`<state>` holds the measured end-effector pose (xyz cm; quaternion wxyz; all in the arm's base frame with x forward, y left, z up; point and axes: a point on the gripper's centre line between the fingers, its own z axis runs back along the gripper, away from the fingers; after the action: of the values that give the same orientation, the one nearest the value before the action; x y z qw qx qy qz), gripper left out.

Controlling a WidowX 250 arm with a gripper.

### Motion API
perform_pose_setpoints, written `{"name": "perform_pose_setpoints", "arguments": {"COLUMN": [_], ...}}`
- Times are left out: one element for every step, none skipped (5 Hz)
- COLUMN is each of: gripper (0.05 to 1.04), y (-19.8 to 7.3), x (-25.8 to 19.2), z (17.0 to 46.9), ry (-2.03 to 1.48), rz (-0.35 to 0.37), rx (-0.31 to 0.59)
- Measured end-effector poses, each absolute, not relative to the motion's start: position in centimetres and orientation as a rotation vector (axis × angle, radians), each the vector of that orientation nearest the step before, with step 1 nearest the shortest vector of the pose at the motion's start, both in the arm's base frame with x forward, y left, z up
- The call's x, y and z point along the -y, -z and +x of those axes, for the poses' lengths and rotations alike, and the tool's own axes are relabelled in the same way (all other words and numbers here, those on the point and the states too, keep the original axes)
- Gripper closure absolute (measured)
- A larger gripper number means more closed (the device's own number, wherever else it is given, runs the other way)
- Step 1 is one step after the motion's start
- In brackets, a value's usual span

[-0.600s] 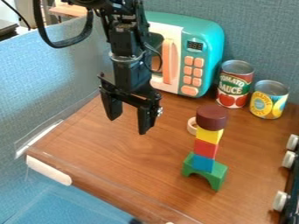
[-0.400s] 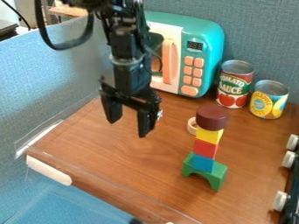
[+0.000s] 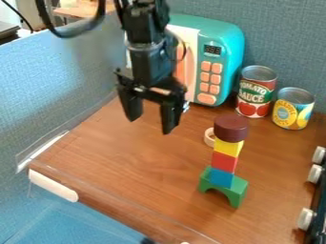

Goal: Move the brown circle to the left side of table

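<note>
My gripper is to move the brown round block [image 3: 230,128] off the yellow block and across the table, so it needs to grab the brown block's curved side next.
My gripper [image 3: 151,126] hangs above the table's back left part, in front of the toy microwave, its two fingers apart with nothing between them. To its right and a little lower in the view, the brown round block [image 3: 230,128] tops a block tower. Beneath it come a yellow block [image 3: 228,147], a red block [image 3: 223,162], a blue block [image 3: 221,177] and a green arch [image 3: 237,190] that stands on the wooden table [image 3: 137,174]. Gripper and tower are apart.
The teal toy microwave [image 3: 228,40] stands at the back. Right of it are a tomato sauce can [image 3: 256,91] and a yellow can [image 3: 293,108]. A pale ring [image 3: 208,137] lies behind the tower. White knobs [image 3: 314,174] line the right edge.
The gripper first shifted slightly down in the view, then went up and to the right. The block tower and the cans stand as before.
</note>
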<state>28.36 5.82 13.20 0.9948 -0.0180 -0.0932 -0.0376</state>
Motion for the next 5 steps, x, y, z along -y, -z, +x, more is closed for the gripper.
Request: {"name": "perform_pose_setpoints", "arguments": {"gripper": [0.083,0.083,0.083,0.083,0.083], "y": [-14.6,-16.9,-19.2,-19.3,-18.9], "x": [-5.7,-3.9,-1.9,-0.5,0.5], "z": [29.0,30.3,31.3,31.8,31.7], "ry": [0.090,0.119,0.177,0.189,0.166], "rz": [-0.039,-0.065,-0.056,-0.037,-0.061], "rx": [0.201,0.239,0.268,0.250,0.227]}}
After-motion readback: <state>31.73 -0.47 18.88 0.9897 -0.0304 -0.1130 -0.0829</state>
